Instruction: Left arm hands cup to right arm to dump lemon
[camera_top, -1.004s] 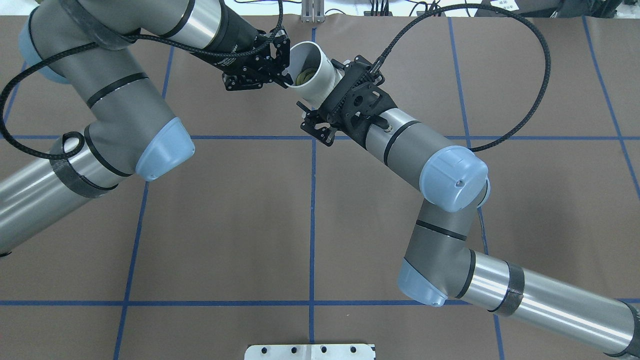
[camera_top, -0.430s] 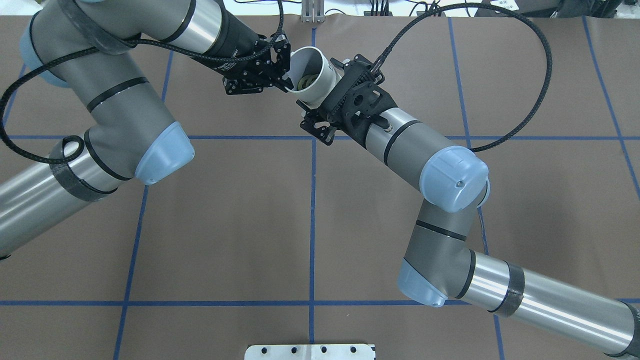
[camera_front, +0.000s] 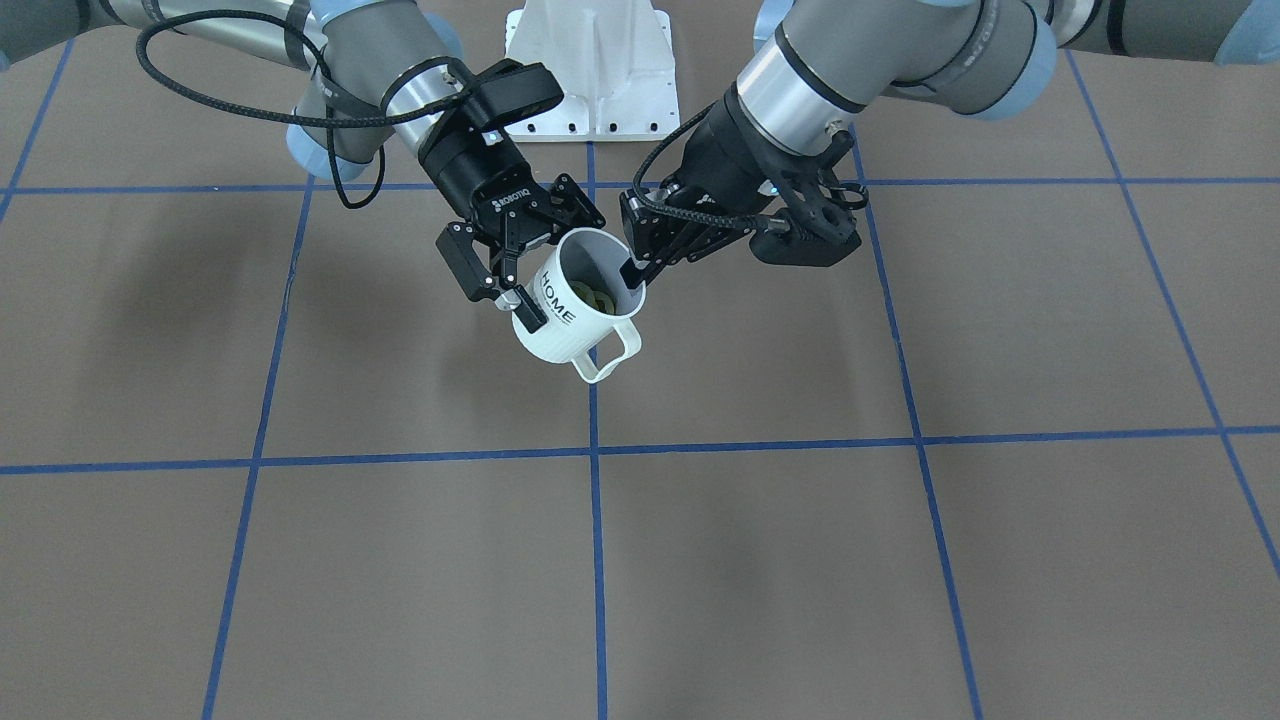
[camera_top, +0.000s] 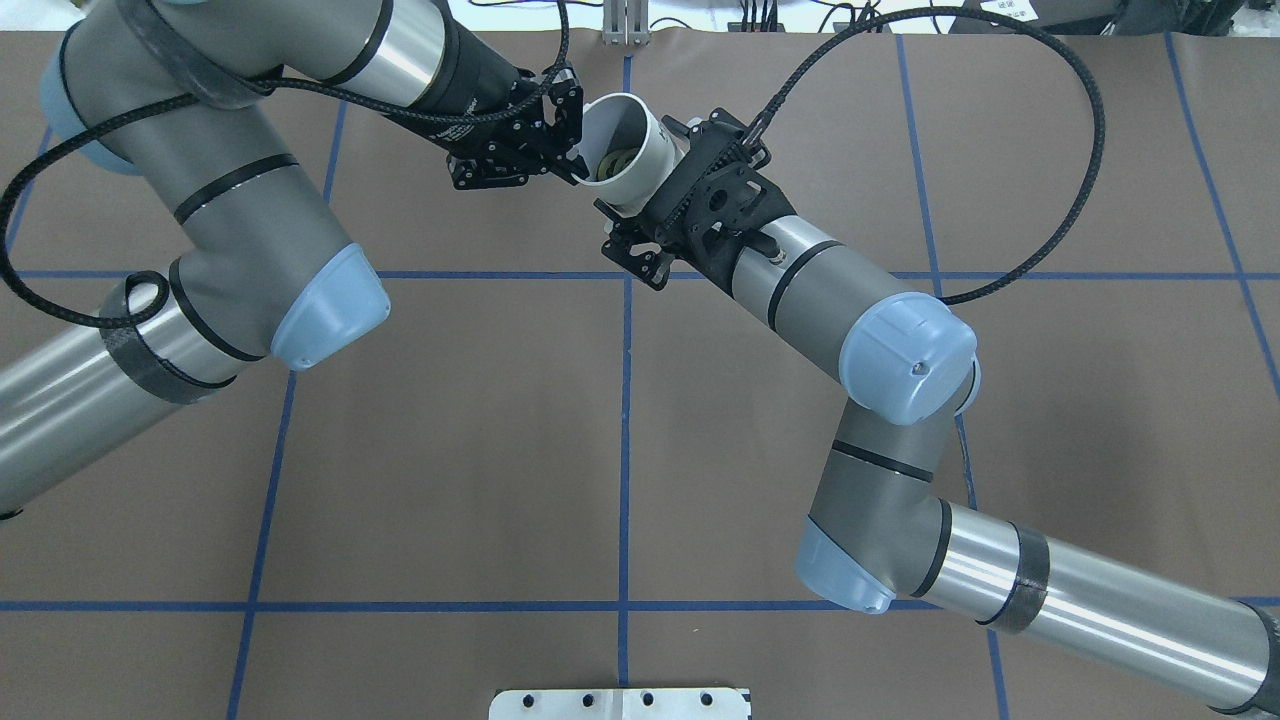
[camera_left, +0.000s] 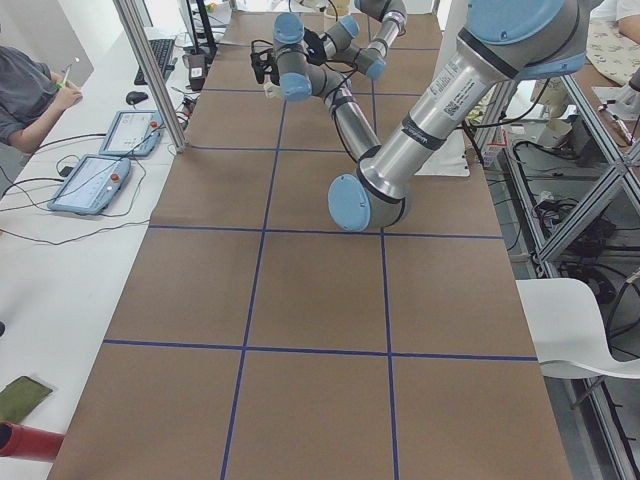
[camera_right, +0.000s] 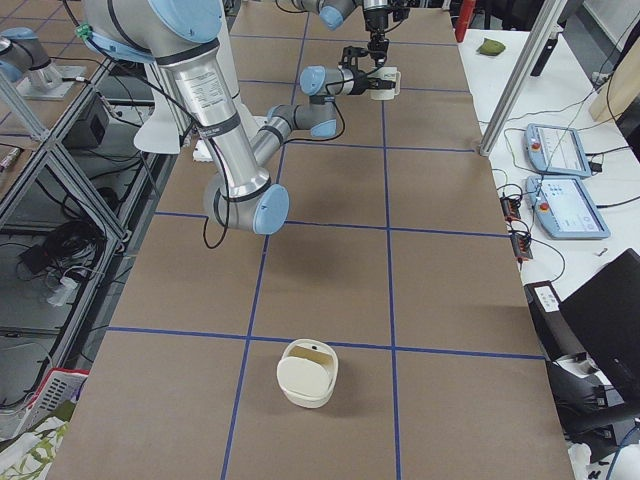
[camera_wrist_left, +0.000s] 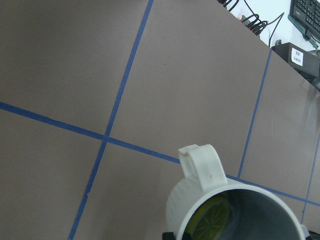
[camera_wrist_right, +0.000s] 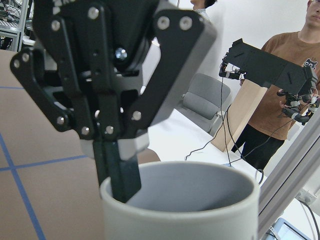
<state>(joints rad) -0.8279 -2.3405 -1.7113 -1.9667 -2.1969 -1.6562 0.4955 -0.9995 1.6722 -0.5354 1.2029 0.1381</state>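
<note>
The cup's opening (camera_front: 603, 265) has to stay free to dump the lemon, so I need to grip the cup by its body (camera_front: 552, 326) with my right gripper.
The smooth white "HOME" cup (camera_front: 572, 338) hangs tilted above the table at the far middle, handle down. A yellow lemon slice (camera_front: 597, 297) lies inside; it also shows in the left wrist view (camera_wrist_left: 210, 220). My left gripper (camera_front: 632, 272) is shut on the cup's rim, one finger inside and one outside, as the right wrist view (camera_wrist_right: 117, 170) shows. My right gripper (camera_front: 560, 275), marked ROBOTIQ, is open with its fingers on either side of the cup's body; the near pad (camera_front: 514, 299) lies against the wall by the lettering. In the overhead view the cup (camera_top: 650, 150) sits between both grippers.
Brown table with blue tape grid. A white mount plate (camera_front: 590, 60) stands at the robot's base. A cream lidded container (camera_right: 308, 372) sits on the table far from the arms, toward the robot's right end. Operators and tablets (camera_left: 90, 180) are beside the table.
My left gripper has shifted and tilted the cup slightly toward the right gripper. The right arm has barely moved. Both holds look the same.
</note>
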